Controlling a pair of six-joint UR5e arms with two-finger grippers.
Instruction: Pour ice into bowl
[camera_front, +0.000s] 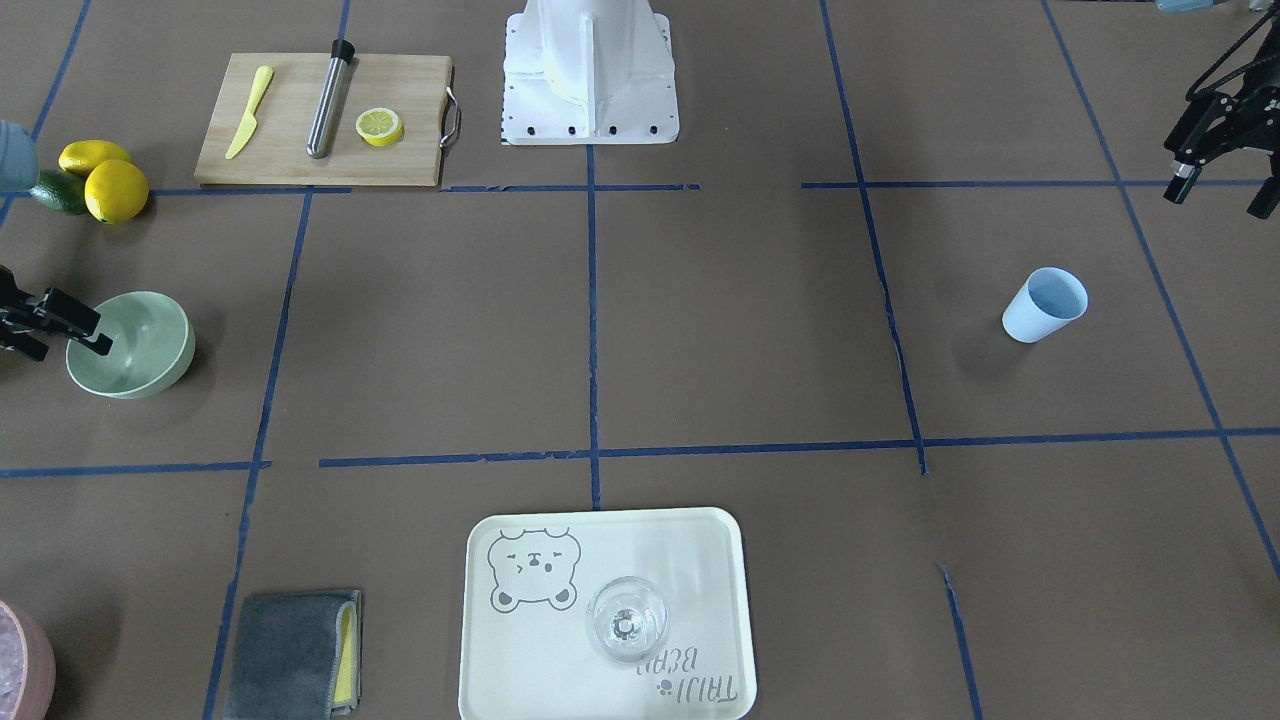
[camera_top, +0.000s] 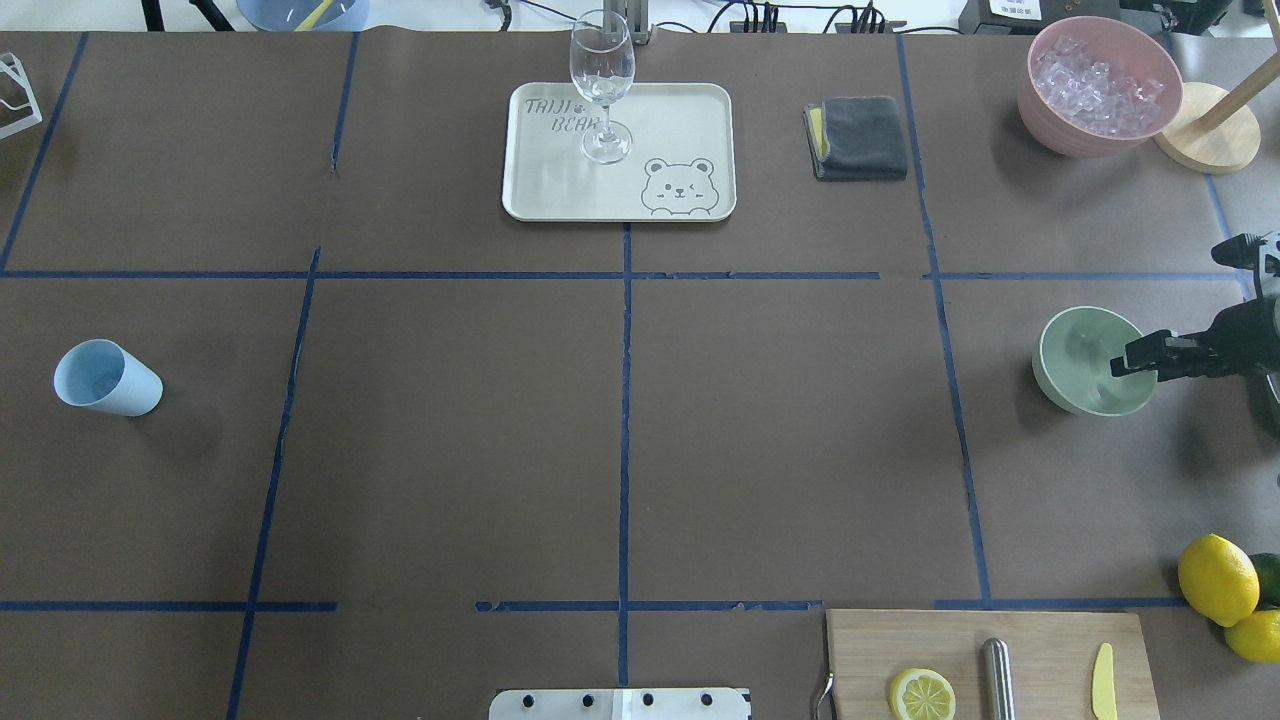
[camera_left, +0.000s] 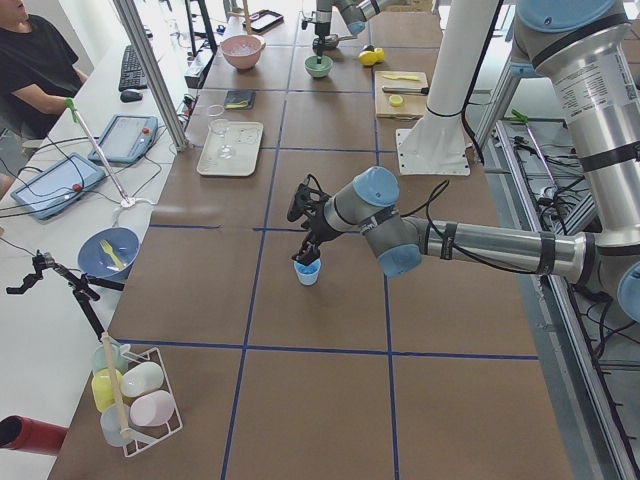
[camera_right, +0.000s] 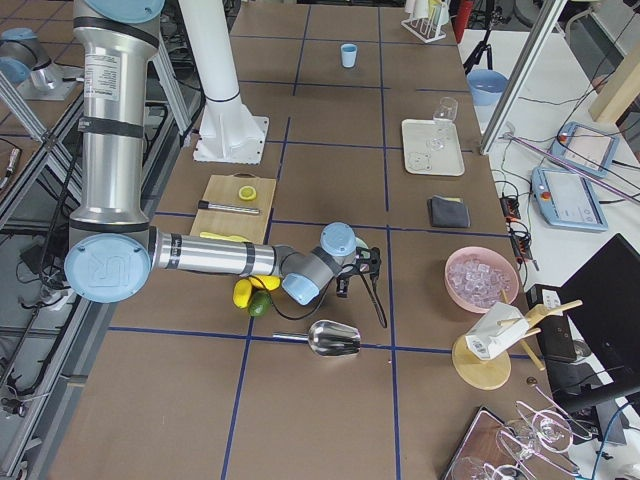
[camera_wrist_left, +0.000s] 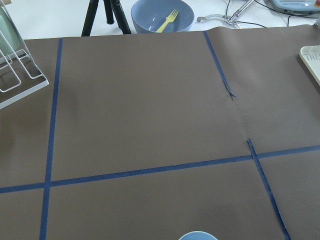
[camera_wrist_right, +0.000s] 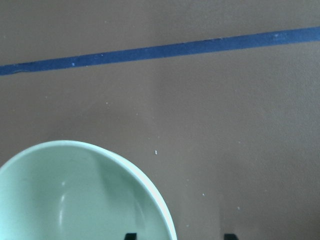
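Observation:
I need to pick up the bowl by its thin rim (camera_wrist_right: 162, 205) with my right gripper next, because the bowl's round body is too wide for my fingers.
The mint-green bowl (camera_front: 135, 350) (camera_top: 1075, 365) (camera_wrist_right: 75, 195) stands empty, well in from the table's edge, on my right side. My right gripper (camera_front: 66, 347) (camera_top: 1160, 362) is open at its rim; one finger is inside the bowl and one outside, and both tips show at the bottom of the right wrist view. The ice (camera_top: 1095, 80) (camera_right: 480, 275) lies in a pink container. A light blue cup (camera_front: 1045, 305) (camera_top: 105, 378) (camera_left: 308, 271) stands on my left side; I see no ice in it. My left gripper (camera_front: 1222, 198) (camera_left: 308, 235) hangs open above the cup, holding nothing.
A tray (camera_top: 540, 190) with a clear glass (camera_top: 603, 90) sits at the far middle, a grey cloth (camera_top: 860, 138) beside it. A cutting board (camera_front: 290, 165) holds a knife, a metal rod and a lemon slice. Lemons (camera_front: 112, 188) and a metal scoop (camera_right: 335, 340) lie near the bowl.

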